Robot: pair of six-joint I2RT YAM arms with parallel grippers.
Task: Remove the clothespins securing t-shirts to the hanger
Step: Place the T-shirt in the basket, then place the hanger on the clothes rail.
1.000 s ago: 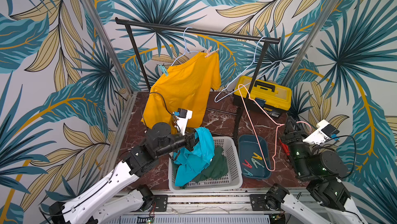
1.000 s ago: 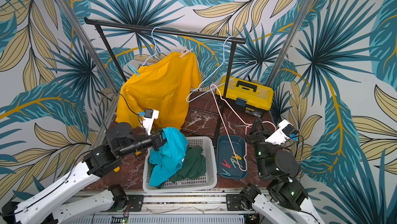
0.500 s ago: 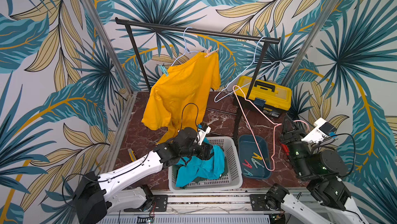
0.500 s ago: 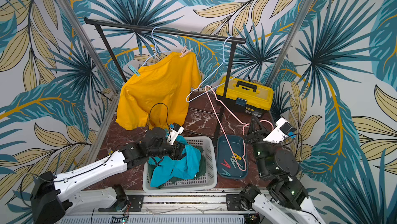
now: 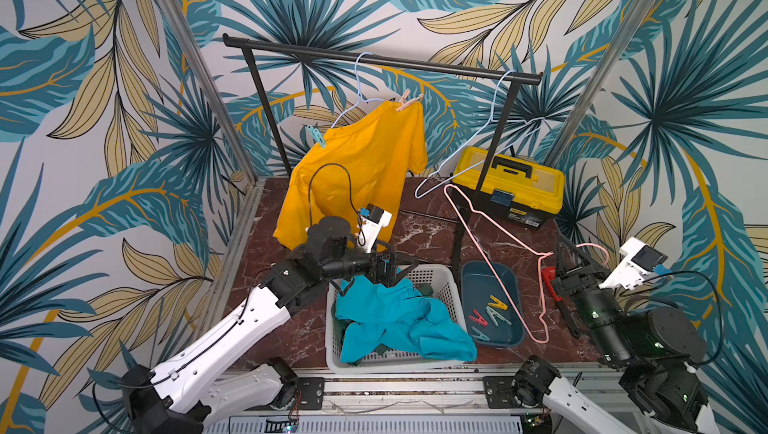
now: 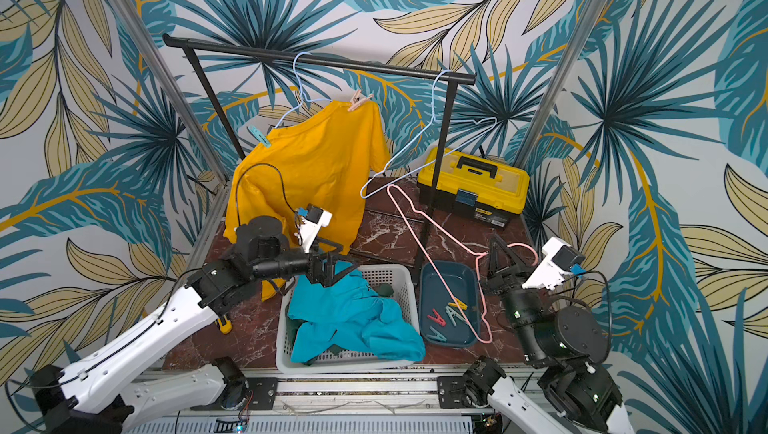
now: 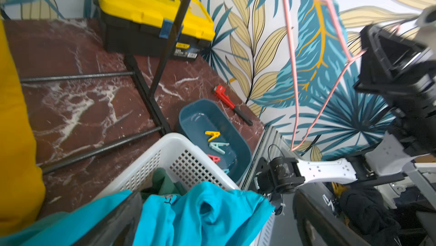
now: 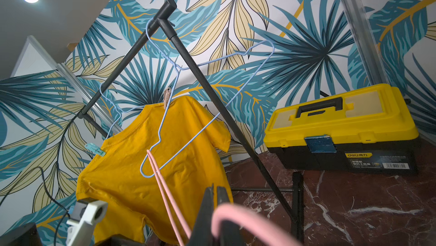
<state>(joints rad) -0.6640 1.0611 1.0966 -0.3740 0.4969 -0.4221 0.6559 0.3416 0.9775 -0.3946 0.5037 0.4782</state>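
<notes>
My left gripper reaches the pink hanger and grabs its tip next, which leaves the pink hanger's hook free to hang over the black bar (image 5: 374,59).
A golden yellow t-shirt (image 5: 357,170) hangs on a light blue hanger from the black rail (image 5: 374,59). A tan clothespin (image 5: 409,100) and a teal one (image 5: 316,136) pin it at the shoulders. The turquoise t-shirt (image 5: 395,319) lies crumpled in the white basket (image 5: 436,276), over the dark green one (image 7: 162,181). My left gripper (image 5: 390,269) hovers open over the basket's far edge, holding nothing. My right gripper (image 5: 561,253) is shut on the hook of a bare pink hanger (image 5: 490,244). Several loose clothespins (image 5: 488,315) lie in the dark blue tray (image 5: 490,286).
An empty light blue hanger (image 5: 478,136) dangles at the rail's right end, touching the pink hanger's tip. A yellow toolbox (image 5: 511,178) stands at the back right. A red wrench (image 7: 226,98) lies beside the tray. The rack's black legs cross the marble top.
My left gripper has opened and let go of the turquoise t-shirt, which now lies spread in the basket. The right gripper and pink hanger have barely shifted.
</notes>
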